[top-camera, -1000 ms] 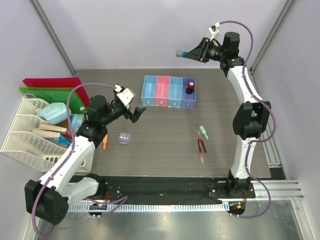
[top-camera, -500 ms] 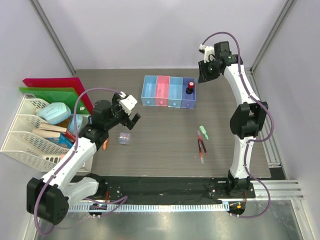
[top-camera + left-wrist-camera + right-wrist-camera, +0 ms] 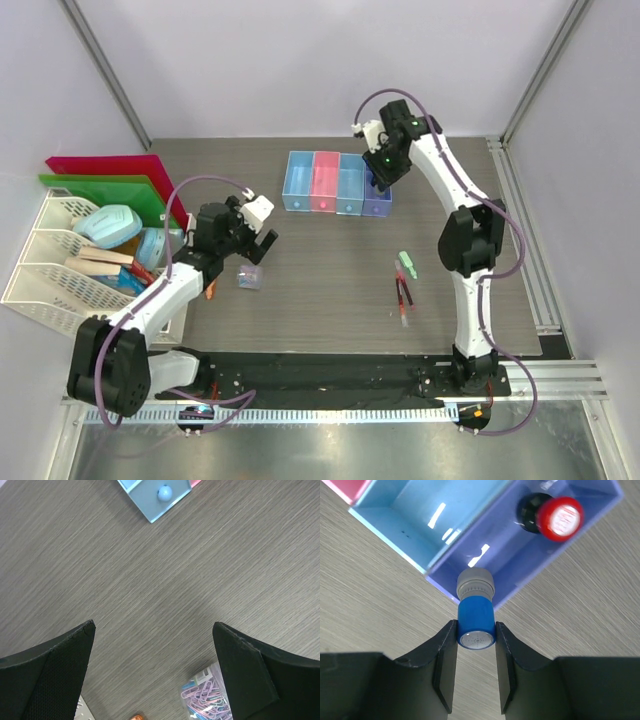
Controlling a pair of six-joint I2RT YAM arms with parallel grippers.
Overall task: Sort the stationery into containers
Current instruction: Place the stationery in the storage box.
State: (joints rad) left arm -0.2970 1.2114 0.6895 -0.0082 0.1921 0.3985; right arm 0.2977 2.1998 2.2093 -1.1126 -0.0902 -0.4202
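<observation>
The blue-capped bottle (image 3: 476, 615) is high above the purple box's near edge and would fall short if I opened now. My right gripper should lower it about 6 cm and move it about 3 cm outward first, then let go.
My right gripper (image 3: 379, 178) (image 3: 476, 630) is shut on the blue-capped bottle (image 3: 476, 615) and holds it over the near edge of the purple box (image 3: 520, 560) (image 3: 378, 206). The red-capped bottle (image 3: 559, 518) stands inside that box. The four joined containers (image 3: 326, 186) sit at the back middle. My left gripper (image 3: 258, 240) (image 3: 152, 630) is open and empty, just above the clear packet of paper clips (image 3: 250, 277) (image 3: 207, 701). The orange marker (image 3: 211, 290) lies left of the packet. The green eraser (image 3: 407, 264) and the red-and-black pens (image 3: 402, 295) lie at the right.
White mesh trays (image 3: 45, 285) with pale blue objects stand at the left edge, with red (image 3: 100, 164) and green (image 3: 150, 197) folders behind them. The left arm reaches past the trays' right side.
My right arm has swung down from high at the back to over the purple box, still holding the blue-capped bottle. My left gripper has shifted slightly toward the packet.
</observation>
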